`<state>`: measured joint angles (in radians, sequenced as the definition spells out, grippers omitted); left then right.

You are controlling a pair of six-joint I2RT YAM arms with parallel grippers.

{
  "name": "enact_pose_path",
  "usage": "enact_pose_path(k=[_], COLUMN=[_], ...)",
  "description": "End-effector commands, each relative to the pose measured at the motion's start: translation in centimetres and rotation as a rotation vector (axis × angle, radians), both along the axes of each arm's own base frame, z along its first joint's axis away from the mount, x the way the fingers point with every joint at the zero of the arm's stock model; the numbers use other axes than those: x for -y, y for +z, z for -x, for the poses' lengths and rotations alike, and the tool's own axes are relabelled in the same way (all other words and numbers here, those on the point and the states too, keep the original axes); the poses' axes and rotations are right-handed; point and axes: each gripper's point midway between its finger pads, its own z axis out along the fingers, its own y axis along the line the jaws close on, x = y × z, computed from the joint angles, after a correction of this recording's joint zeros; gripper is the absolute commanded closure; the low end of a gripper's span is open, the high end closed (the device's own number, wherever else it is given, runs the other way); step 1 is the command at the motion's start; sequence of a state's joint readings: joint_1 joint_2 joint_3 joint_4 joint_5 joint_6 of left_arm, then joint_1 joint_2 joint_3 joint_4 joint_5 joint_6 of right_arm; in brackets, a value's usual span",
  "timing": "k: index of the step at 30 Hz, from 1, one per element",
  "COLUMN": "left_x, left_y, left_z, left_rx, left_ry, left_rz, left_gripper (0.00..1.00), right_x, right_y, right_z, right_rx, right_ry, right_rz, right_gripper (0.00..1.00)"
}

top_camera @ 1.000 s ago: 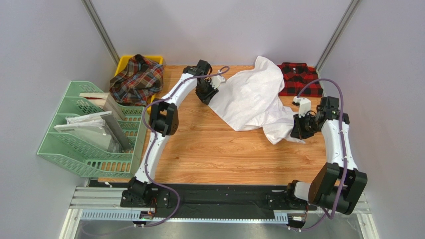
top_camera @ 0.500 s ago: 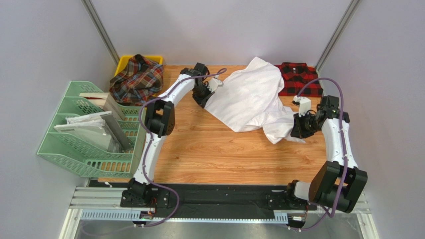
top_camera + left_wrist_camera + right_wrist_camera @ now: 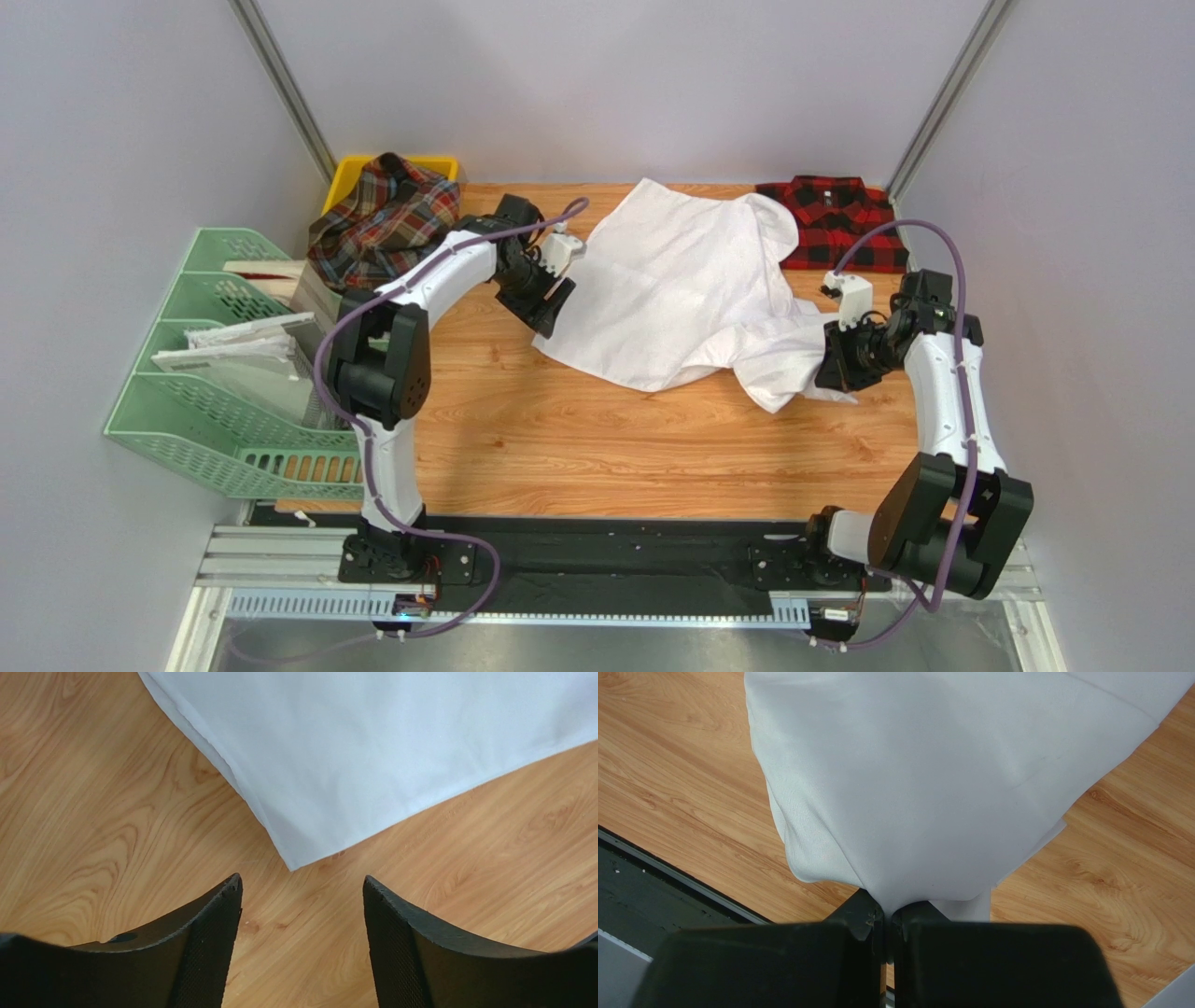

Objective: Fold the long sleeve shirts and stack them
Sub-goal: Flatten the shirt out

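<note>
The plain white shirt [image 3: 673,287] needs to be spread for folding, so my left gripper should next grab it by its free corner [image 3: 540,343], opposite the place my right gripper holds.
The plain white shirt [image 3: 673,287] lies spread over the back middle of the wooden table [image 3: 589,434]. One of its corners [image 3: 295,861] rests on the wood just ahead of my left gripper [image 3: 302,892], which is open and empty at the shirt's left edge [image 3: 540,301]. My right gripper [image 3: 887,917] is shut on a bunched fold of the white shirt [image 3: 934,798] at its right end [image 3: 839,367]. The red-and-black checked shirt [image 3: 842,217] lies at the back right corner. The tartan shirt [image 3: 382,224] is heaped in a yellow bin [image 3: 344,175] at the back left.
A green plastic file rack [image 3: 239,371] with papers stands on the table's left end. The black rail [image 3: 603,553] with both arm bases runs along the near edge. Bare wood shows in front of the white shirt.
My left gripper pulled the white shirt's edge to the left and down onto the table, spreading it flatter, then let go and opened. The right gripper stayed put, still holding.
</note>
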<state>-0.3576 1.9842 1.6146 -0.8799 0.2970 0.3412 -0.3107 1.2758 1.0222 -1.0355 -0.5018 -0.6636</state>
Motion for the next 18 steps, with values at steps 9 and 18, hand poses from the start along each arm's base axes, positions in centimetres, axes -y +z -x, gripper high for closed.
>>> enact_pose_path(k=[9,18], left_x=[1.5,1.1], left_y=[-5.1,1.6], left_z=[-1.4,-7.7], left_rx=[-0.075,-0.037], left_ry=[0.109,0.231], left_rz=[-0.088,0.202], left_gripper=[0.26,1.0], right_x=[-0.3,1.4], right_y=[1.0,4.0], right_z=[-0.7,-9.1], right_rx=[0.035,0.211], right_ry=[0.01,-0.132], right_rz=[-0.015,-0.007], right_gripper=[1.0,1.0])
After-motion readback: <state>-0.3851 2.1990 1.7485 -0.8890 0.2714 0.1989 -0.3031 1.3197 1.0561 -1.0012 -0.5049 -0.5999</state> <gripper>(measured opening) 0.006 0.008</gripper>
